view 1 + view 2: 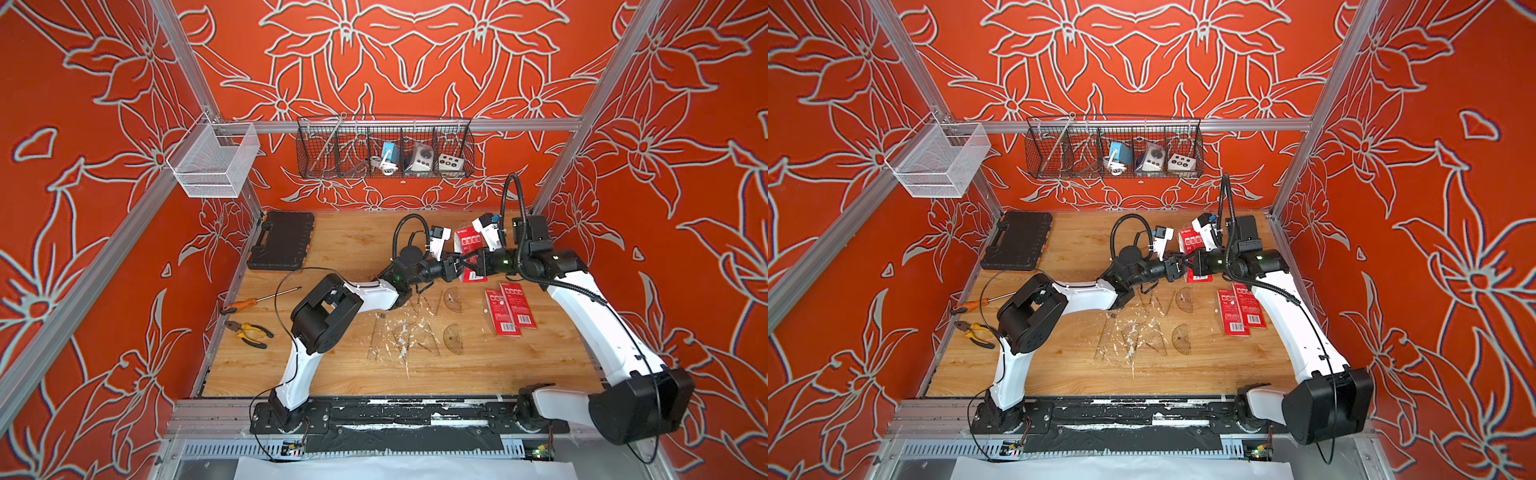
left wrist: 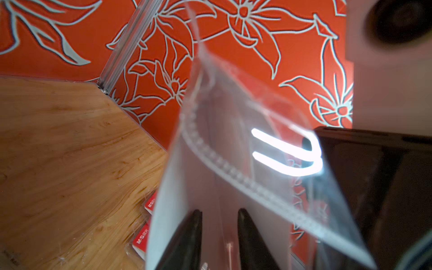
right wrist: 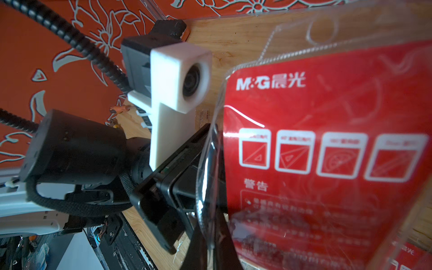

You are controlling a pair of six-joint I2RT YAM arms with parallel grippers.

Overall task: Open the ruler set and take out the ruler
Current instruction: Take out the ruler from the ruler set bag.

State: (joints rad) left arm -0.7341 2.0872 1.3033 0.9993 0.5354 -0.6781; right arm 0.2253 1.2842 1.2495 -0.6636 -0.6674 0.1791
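Observation:
I need to pinch the thin clear ruler inside the sleeve with my left gripper next, opposite my right gripper's hold, to pull the ruler out.
The ruler set is a red printed card in a clear plastic sleeve, held up above the back right of the table between both arms. My right gripper is shut on the sleeve's clear edge, with the red card facing its camera. My left gripper comes from the opposite side. Its fingers stand apart at the sleeve's mouth, with only a thin clear edge between them. I cannot make out a ruler inside the sleeve.
Two more red ruler packs lie to the right. Loose clear triangles and protractors lie mid-table among white scraps. A black tool case, a screwdriver and pliers are at the left. Wire baskets hang on the back rail.

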